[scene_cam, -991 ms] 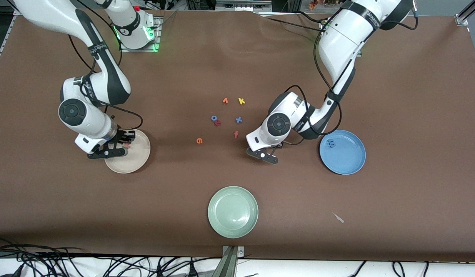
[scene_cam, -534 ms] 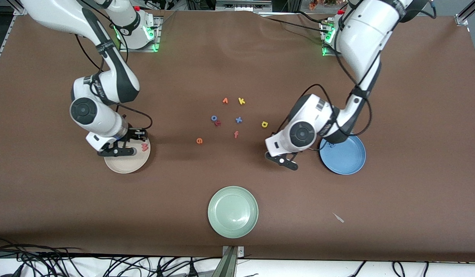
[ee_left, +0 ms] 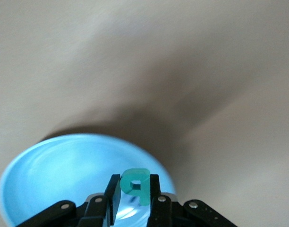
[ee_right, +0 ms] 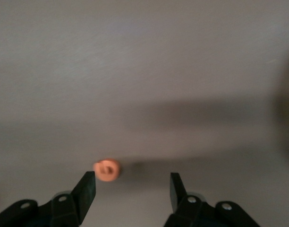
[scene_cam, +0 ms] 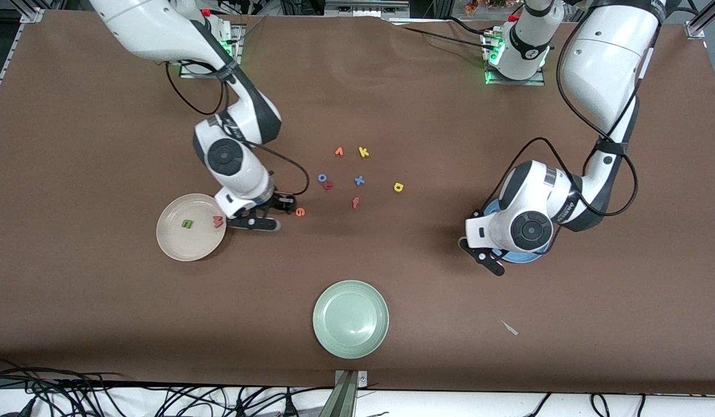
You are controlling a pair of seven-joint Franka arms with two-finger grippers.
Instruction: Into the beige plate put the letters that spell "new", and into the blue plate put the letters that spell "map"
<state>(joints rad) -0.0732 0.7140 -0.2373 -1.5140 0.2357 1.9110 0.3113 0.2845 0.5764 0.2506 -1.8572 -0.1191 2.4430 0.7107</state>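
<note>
My right gripper goes lower before it closes on the orange e (scene_cam: 300,212) (ee_right: 107,170). The fingers hang above and off the e, so closing now would miss.
The beige plate (scene_cam: 183,246) holds the green n (scene_cam: 187,223) and the pinkish-red w (scene_cam: 218,221). Beside it, my right gripper (scene_cam: 269,214) (ee_right: 132,189) hangs open low over the cloth, with the orange e (scene_cam: 300,212) (ee_right: 107,170) just off one fingertip. My left gripper (scene_cam: 489,262) (ee_left: 135,189) is shut on the teal p (ee_left: 136,184), over the rim of the blue plate (scene_cam: 522,258) (ee_left: 64,170). The left arm hides most of that plate in the front view. The yellow a (scene_cam: 398,187) lies on the cloth mid-table.
Loose letters lie mid-table: an orange v (scene_cam: 338,152), a yellow k (scene_cam: 363,152), a blue x (scene_cam: 359,180), an orange-red f (scene_cam: 355,202) and a blue and red pair (scene_cam: 325,181). A pale green plate (scene_cam: 351,318) sits near the front edge.
My right gripper opened, left the w in the beige plate and swung toward the e. The left arm carried the p from mid-table to the blue plate.
</note>
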